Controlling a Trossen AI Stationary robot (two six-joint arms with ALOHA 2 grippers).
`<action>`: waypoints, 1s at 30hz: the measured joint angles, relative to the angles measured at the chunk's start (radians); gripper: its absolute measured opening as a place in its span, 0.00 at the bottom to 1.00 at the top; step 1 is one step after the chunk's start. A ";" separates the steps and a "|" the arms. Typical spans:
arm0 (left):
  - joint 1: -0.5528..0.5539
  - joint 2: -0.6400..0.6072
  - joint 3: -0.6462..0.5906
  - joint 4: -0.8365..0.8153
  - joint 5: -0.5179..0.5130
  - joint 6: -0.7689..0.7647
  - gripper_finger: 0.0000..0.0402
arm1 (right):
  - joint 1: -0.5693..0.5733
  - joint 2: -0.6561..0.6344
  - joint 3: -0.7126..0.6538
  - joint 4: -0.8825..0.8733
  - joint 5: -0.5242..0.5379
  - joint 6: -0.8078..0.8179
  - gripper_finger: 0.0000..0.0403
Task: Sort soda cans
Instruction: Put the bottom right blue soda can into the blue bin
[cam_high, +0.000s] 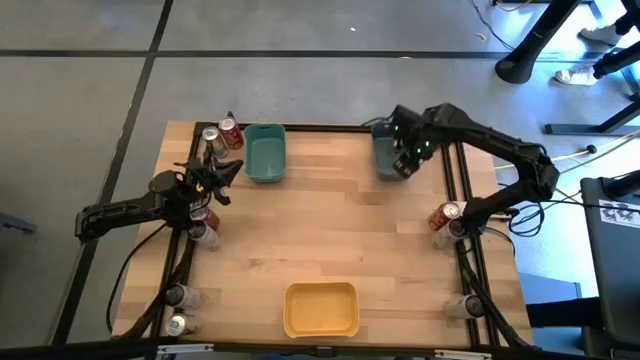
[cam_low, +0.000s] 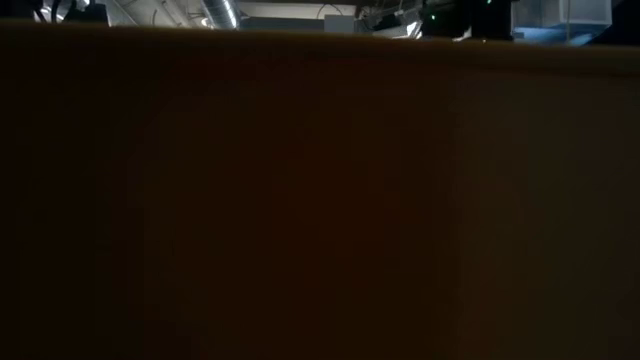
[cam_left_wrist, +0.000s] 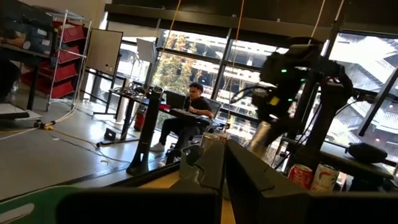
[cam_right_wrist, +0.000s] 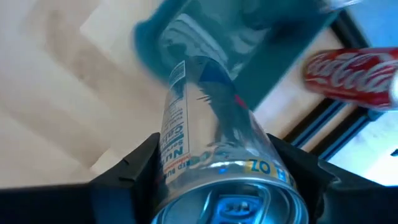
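Note:
The silver can's lower end (cam_right_wrist: 198, 68) is above the grey bin's rim (cam_right_wrist: 143, 43), so my right gripper will move the can farther down into the bin before letting it go.
My right gripper (cam_high: 405, 160) hangs over the grey bin (cam_high: 385, 150) at the table's far right, shut on a silver soda can (cam_right_wrist: 205, 124). The left wrist view shows the same silver can (cam_left_wrist: 261, 138) under the right arm. My left gripper (cam_high: 228, 172) stays shut and empty at the table's left edge, beside the teal bin (cam_high: 265, 153). More soda cans stand along the edges: two at the far left (cam_high: 220, 134), one (cam_high: 205, 228) by the left arm, a red one (cam_high: 445, 216) at the right. My right gripper pinches the silver can between its two fingers, on opposite sides of the body just under the top rim (cam_right_wrist: 169, 158). The fingers come from above and point down. The can hangs nearly upright below them, top toward the wrist, lifted clear over the grey bin.
A yellow bin (cam_high: 321, 308) sits at the near edge, and its wall fills the low view. Further cans stand at the near left corner (cam_high: 180, 310) and near right corner (cam_high: 458, 305). A red can (cam_right_wrist: 354, 73) shows by the table's dark rail. A person sits beyond the table.

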 joint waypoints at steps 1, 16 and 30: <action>0.000 0.000 0.000 0.009 0.000 0.000 0.02 | -0.025 0.000 0.000 0.019 0.001 -0.016 0.56; 0.000 0.000 0.000 0.011 0.000 0.002 0.02 | -0.187 0.157 0.000 0.131 0.003 -0.093 0.56; 0.000 0.000 0.000 0.007 0.000 0.000 0.02 | -0.186 0.261 -0.007 0.182 0.041 -0.043 0.56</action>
